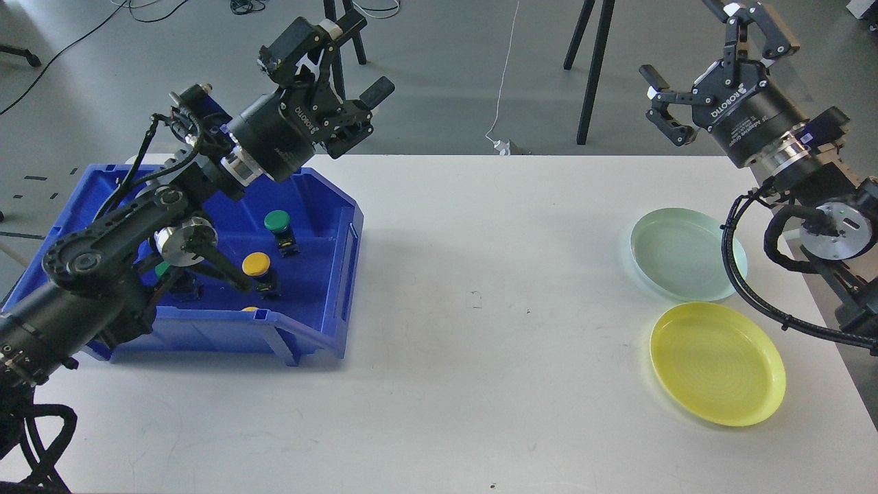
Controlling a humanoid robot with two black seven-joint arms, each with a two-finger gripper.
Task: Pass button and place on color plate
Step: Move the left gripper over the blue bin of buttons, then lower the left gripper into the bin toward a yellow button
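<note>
My left gripper is going to reach the yellow button and grab the yellow button's end with the cap [256,264]. The yellow button's dark body [268,287] should stay free for the pass.
A blue bin [329,274] at the left of the table holds a green button [278,221] and a yellow button [257,264]. Another green button [163,269] shows partly behind my left arm, and a sliver of a second yellow one [250,309] peeks over the bin's front wall. My left gripper [343,72] hangs open and empty above the bin's far edge. At the far right my right gripper [710,68] is raised, open and empty. A pale green plate [675,250] and a yellow plate [717,363] lie on the table's right side.
The white table [480,309] spans the view, with grey floor beyond its far edge. Black stand legs [590,68] and a white cable [504,89] are on the floor behind. My right arm's cable loop [734,267] overhangs the green plate's right rim.
</note>
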